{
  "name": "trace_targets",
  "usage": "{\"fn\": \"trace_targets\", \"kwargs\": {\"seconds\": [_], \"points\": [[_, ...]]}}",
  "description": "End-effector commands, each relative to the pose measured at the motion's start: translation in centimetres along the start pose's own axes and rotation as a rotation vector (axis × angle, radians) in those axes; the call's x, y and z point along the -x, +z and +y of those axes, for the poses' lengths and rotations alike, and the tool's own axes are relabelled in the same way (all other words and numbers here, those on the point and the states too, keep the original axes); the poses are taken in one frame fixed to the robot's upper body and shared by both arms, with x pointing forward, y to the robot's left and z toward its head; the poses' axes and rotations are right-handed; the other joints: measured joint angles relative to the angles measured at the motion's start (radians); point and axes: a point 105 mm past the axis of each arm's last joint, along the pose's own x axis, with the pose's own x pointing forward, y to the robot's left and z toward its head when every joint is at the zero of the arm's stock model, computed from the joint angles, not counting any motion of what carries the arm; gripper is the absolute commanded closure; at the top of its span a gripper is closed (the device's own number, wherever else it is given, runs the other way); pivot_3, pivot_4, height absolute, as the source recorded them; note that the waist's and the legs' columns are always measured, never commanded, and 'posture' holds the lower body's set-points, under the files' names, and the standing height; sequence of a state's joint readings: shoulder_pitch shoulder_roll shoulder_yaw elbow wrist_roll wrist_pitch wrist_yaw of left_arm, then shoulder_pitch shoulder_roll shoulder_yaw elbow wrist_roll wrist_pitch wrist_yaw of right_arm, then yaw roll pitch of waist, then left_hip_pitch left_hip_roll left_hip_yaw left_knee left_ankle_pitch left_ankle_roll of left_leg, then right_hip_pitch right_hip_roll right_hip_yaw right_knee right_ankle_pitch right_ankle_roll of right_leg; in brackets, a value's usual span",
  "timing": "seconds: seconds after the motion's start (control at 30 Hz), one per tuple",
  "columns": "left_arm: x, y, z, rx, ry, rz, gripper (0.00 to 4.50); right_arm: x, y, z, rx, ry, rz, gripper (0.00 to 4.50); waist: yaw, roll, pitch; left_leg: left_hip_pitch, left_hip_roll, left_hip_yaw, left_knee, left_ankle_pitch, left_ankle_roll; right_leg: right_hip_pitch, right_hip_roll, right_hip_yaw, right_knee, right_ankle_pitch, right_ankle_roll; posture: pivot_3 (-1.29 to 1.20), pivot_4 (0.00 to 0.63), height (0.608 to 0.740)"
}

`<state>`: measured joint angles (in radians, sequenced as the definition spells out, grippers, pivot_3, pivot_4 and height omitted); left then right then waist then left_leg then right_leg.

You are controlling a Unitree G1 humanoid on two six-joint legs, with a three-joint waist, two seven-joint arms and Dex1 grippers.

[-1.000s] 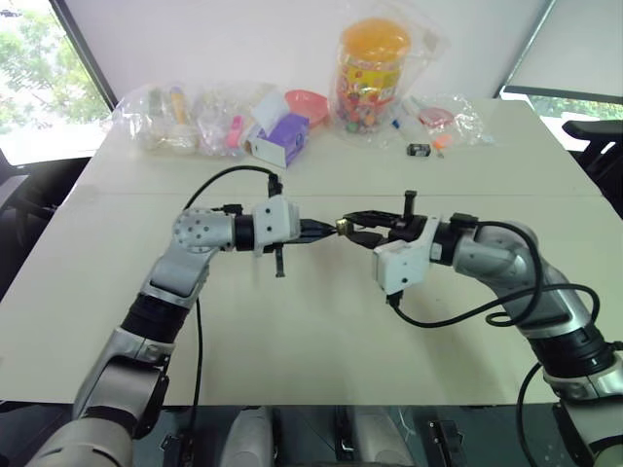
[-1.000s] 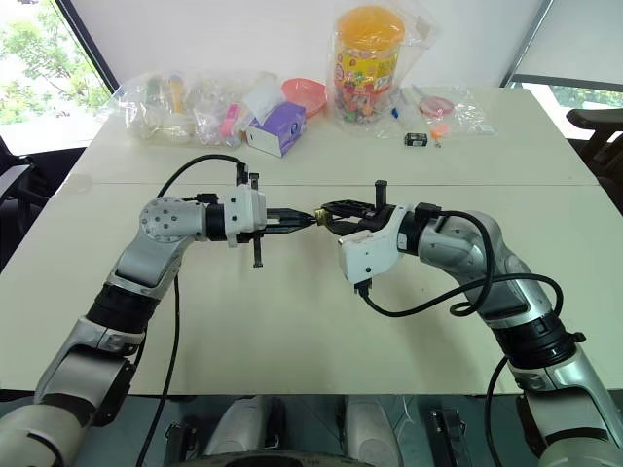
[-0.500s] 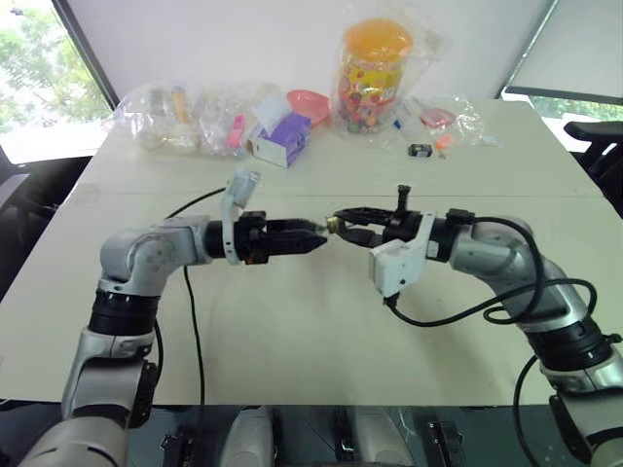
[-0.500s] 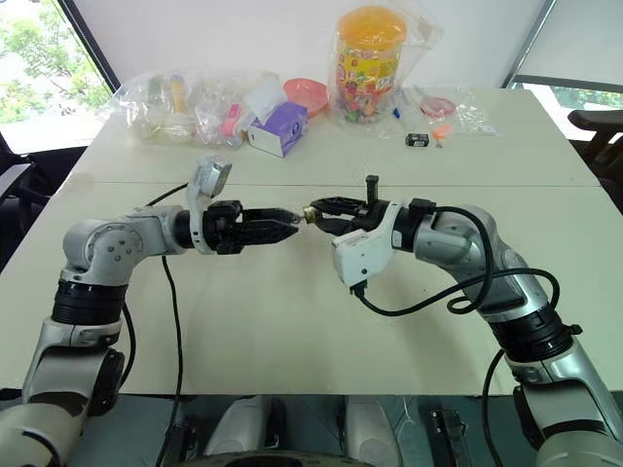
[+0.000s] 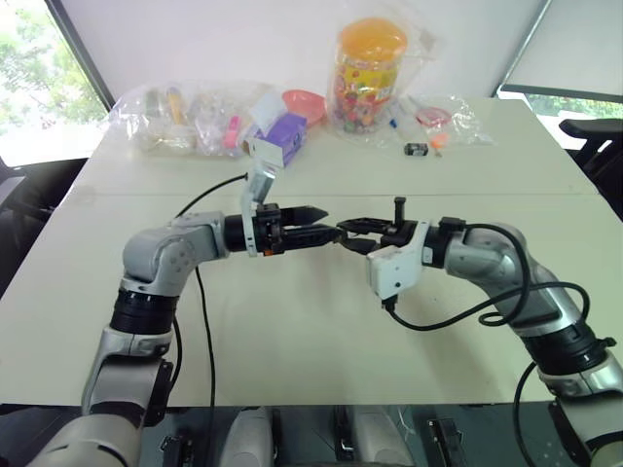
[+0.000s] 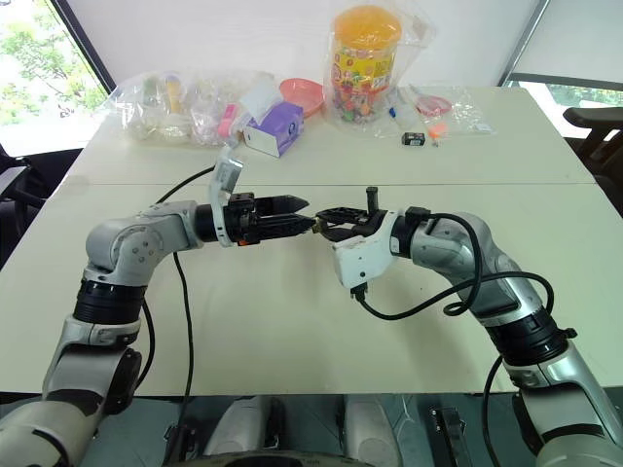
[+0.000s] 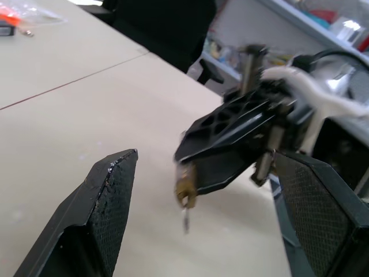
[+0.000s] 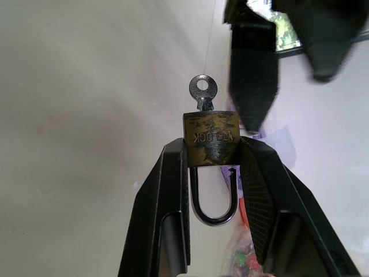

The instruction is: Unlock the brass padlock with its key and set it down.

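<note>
My right gripper's fingers cover the upper part of the padlock, so my left gripper will next grab the padlock by the exposed lower end of its body (image 7: 185, 189).
The brass padlock (image 8: 211, 137) is pinched by its sides between my right gripper's (image 5: 348, 232) fingers, held above the middle of the table (image 5: 292, 331). Its silvery loop (image 8: 214, 214) points back between those fingers. A small silvery key (image 8: 203, 92) sticks out of the lock's far end. My left gripper (image 5: 329, 220) faces it from the left, open, with its fingers (image 7: 109, 202) spread wide on either side of the padlock (image 7: 185, 186) and key (image 7: 185, 218), touching neither.
Along the table's far edge lie clear bags of small items (image 5: 185, 117), a purple box (image 5: 282, 136), a pink bowl (image 5: 305, 100), a tall candy jar (image 5: 370, 73) and a small black object with orange bits (image 5: 419, 149). Black cables (image 5: 458, 316) loop from both wrists.
My left gripper, shut on the key a second ago, has let go, rolled over and opened wide. The key stays in the padlock. The right gripper has held still.
</note>
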<state>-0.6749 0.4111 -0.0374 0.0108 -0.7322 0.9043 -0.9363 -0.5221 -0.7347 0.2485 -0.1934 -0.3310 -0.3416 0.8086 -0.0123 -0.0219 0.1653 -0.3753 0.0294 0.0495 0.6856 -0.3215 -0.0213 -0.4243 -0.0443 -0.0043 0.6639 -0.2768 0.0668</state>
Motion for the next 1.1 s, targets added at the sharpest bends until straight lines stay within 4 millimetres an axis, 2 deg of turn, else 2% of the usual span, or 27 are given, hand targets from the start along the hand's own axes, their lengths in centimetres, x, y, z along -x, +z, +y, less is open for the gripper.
{"fn": "trace_targets", "kwargs": {"seconds": [0.03, 0.33, 0.43, 0.6, 0.63, 1.1], "points": [[-0.1, -0.2, -0.1, -0.021, -0.001, 0.009, 0.63, 0.4, 0.9, -1.9, 0.047, -0.065, -0.023, 3.83, 0.0, 0.0, 0.0, 0.0, 0.0, 0.0, 0.0, 0.0, 0.0, 0.0, 0.0, 0.0, 0.0, 0.0, 0.0, 0.0, 0.15, 0.74], [-1.3, -0.1, 0.5, 0.011, 0.01, -0.038, 0.63, 0.5, 1.3, -2.0, 0.048, -0.071, -0.025, 3.83, 0.001, 0.0, 0.0, 0.0, 0.0, 0.0, 0.0, -0.001, 0.002, 0.0, 0.0, 0.0, 0.0, 0.0, 0.0, 0.0, 0.15, 0.74], [-1.5, -0.1, 0.5, 0.018, 0.002, -0.044, 1.46, 0.5, 1.3, -2.1, 0.048, -0.073, -0.024, 3.83, 0.001, 0.0, 0.0, 0.0, 0.0, 0.0, 0.0, -0.001, 0.003, 0.0, 0.0, 0.0, 0.0, 0.0, 0.0, 0.0, 0.15, 0.74], [-1.5, -0.3, 0.4, 0.02, -0.002, -0.047, 4.04, 0.5, 1.3, -2.0, 0.044, -0.073, -0.02, 3.83, 0.001, 0.0, 0.0, 0.0, 0.0, 0.0, 0.0, -0.001, 0.002, 0.0, 0.0, 0.0, 0.0, 0.0, 0.0, 0.0, 0.15, 0.74], [-1.5, -0.3, 0.4, 0.019, -0.003, -0.046, 4.44, 0.5, 1.3, -2.0, 0.044, -0.072, -0.02, 3.83, 0.001, 0.0, 0.0, 0.0, 0.0, 0.0, 0.0, -0.001, 0.002, 0.0, 0.0, 0.0, 0.0, 0.0, 0.0, 0.0, 0.15, 0.74], [-1.4, -0.2, 0.4, 0.014, -0.004, -0.04, 4.44, 0.5, 1.3, -1.8, 0.03, -0.056, -0.019, 3.83, 0.001, 0.0, 0.0, 0.0, 0.0, 0.0, 0.0, -0.001, 0.002, 0.0, 0.0, 0.0, 0.0, 0.0, 0.0, 0.0, 0.15, 0.74]]}}
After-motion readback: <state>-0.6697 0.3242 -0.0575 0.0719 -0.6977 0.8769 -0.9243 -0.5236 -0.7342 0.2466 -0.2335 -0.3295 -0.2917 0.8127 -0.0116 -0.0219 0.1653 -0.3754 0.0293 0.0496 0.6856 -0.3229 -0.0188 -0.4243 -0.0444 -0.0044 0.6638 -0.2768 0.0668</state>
